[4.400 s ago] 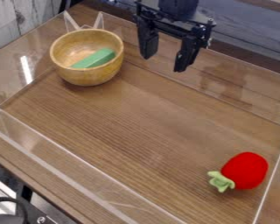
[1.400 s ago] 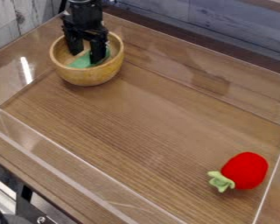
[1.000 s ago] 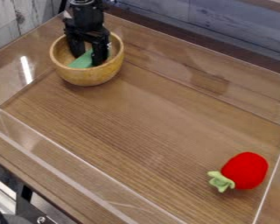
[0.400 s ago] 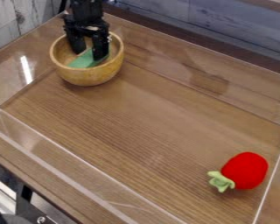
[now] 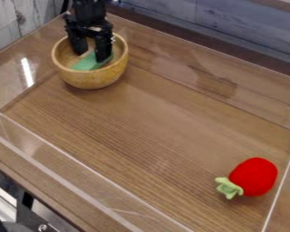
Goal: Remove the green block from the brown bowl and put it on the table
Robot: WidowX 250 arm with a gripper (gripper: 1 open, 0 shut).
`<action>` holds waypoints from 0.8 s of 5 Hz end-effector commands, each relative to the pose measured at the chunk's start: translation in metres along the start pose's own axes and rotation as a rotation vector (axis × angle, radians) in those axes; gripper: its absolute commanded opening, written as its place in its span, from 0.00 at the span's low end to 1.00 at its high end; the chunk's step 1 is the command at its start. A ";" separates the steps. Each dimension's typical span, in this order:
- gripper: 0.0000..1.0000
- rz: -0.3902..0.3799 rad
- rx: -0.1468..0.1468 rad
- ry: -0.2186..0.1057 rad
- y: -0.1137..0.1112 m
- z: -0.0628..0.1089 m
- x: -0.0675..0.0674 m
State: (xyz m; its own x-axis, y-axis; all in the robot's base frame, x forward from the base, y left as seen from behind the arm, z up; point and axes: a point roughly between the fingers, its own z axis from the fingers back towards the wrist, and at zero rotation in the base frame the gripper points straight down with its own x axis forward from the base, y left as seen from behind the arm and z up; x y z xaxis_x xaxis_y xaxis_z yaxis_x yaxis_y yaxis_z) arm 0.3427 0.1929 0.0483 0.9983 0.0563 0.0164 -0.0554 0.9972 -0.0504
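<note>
The green block should come out of the brown bowl, so my gripper next needs to grab the block by its end (image 5: 101,54) to lift it out.
The brown bowl (image 5: 90,71) stands at the far left of the table (image 5: 159,127). Inside it lies the green block (image 5: 83,62), partly covered by my gripper (image 5: 90,56). The black gripper reaches down into the bowl from above, and its two fingers stand apart on either side of the block. The jaws are open, with the block between them.
A red strawberry toy (image 5: 249,177) with green leaves lies at the near right corner. Low clear plastic walls (image 5: 62,154) run round the table's edges.
Since the earliest frame the gripper has travelled left from the back middle and down into the bowl. Over the last second it has hardly moved, and its jaws stay open.
</note>
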 end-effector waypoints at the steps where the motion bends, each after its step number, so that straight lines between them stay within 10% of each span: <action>1: 1.00 -0.006 0.046 -0.064 0.003 0.020 0.010; 4: 1.00 0.001 0.054 -0.032 0.003 -0.003 0.014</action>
State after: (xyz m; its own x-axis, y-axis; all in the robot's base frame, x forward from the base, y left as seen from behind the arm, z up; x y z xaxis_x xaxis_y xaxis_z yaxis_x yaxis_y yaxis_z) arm 0.3488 0.1950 0.0317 0.9979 0.0637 0.0066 -0.0636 0.9978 -0.0169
